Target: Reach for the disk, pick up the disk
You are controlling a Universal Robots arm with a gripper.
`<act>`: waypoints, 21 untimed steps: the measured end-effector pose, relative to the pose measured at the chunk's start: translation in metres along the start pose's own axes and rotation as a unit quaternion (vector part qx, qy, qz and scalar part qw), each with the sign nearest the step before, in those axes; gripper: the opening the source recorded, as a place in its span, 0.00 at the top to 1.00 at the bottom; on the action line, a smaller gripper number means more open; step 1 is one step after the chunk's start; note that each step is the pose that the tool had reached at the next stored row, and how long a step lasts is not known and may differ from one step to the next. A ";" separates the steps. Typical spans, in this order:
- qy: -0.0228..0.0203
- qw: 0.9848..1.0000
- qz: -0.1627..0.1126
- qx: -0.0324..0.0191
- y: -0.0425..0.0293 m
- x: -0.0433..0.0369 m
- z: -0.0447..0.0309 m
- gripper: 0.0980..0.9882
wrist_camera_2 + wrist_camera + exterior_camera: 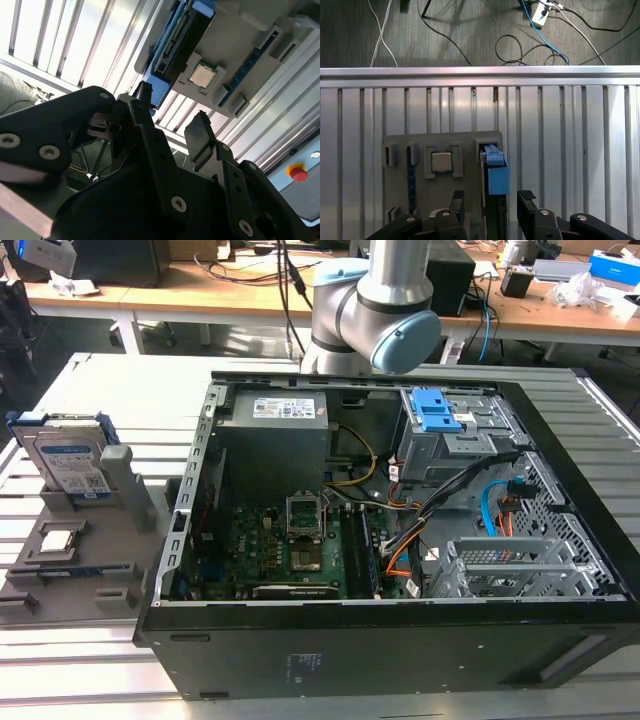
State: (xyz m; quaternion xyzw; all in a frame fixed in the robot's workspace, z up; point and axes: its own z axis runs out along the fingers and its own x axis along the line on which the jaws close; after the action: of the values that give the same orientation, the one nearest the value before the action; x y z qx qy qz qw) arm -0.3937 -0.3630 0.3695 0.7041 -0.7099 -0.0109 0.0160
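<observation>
The robot's gripper should next grab the disk by its upper edge [62, 422], as that stands free while the grey holder closes around the disk's lower end.
The disk [68, 458] stands on edge in a grey holder [100, 570] at the exterior view's left, silver with a white and blue label and a blue side bracket. In the first wrist view I look down on the disk [495, 175] edge-on, and its blue bracket lies in line with the gap of my gripper [491, 200]. The two black fingers stand apart with nothing gripped. The gripper hangs well above the holder, clear of the disk. In the second wrist view the gripper [172, 117] is open, with the disk [175, 42] beyond its tips.
A small square processor chip [441, 162] sits in the holder beside the disk. An open black computer case [400, 540] fills the table to the exterior view's right of the holder. The slatted metal table [560, 140] ends at an edge with cables on the floor beyond. A red button [298, 173] is nearby.
</observation>
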 end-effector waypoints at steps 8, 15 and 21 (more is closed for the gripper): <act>0.000 1.000 0.000 0.000 -0.0002 -0.0001 0.0063 0.50; 0.000 1.000 0.000 0.000 -0.0005 -0.0002 0.0120 0.50; 0.000 1.000 -0.001 0.000 -0.0008 -0.0002 0.0220 0.50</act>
State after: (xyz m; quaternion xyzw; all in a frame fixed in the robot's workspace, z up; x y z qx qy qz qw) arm -0.3937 -0.3630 0.3475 0.7047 -0.7092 -0.0109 0.0161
